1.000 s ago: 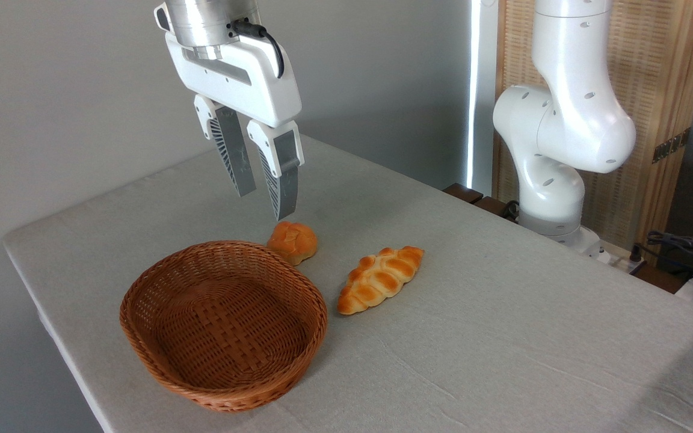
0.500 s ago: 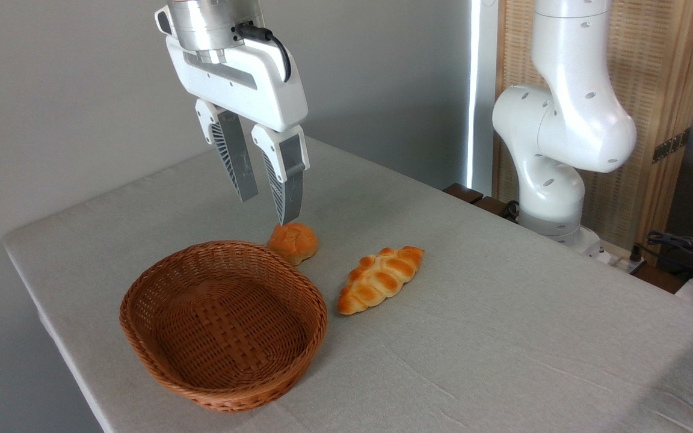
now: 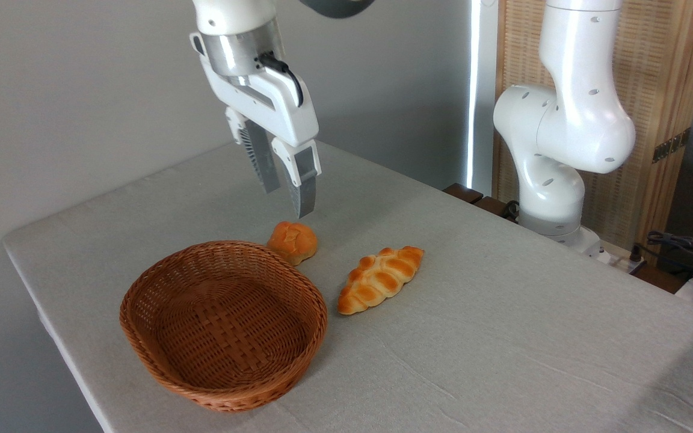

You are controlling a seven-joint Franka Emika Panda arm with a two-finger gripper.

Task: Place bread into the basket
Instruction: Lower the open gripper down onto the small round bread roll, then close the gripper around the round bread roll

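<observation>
The bread will next be grabbed by my gripper at its rounded body (image 3: 292,244), and then my gripper will put the bread into the basket (image 3: 224,322).
The bread (image 3: 292,241), a small round golden bun with a knotted top, lies on the table just behind the far rim of the basket (image 3: 224,322). That basket is an oval reddish-brown wicker one with nothing in it. My gripper (image 3: 289,200) hangs in the air a little above the bread and slightly behind it, fingers pointing down. Its fingers stand open with nothing between them.
A longer braided loaf (image 3: 381,278) lies to the right of the basket. The grey cloth-covered table (image 3: 503,337) drops off at the left and front. The arm's white base (image 3: 554,180) stands at the back right, with cables (image 3: 680,246) beyond it.
My gripper has moved right and away from the camera, and now hangs over the bread rather than over the basket's far rim. The bread, loaf and basket have not moved.
</observation>
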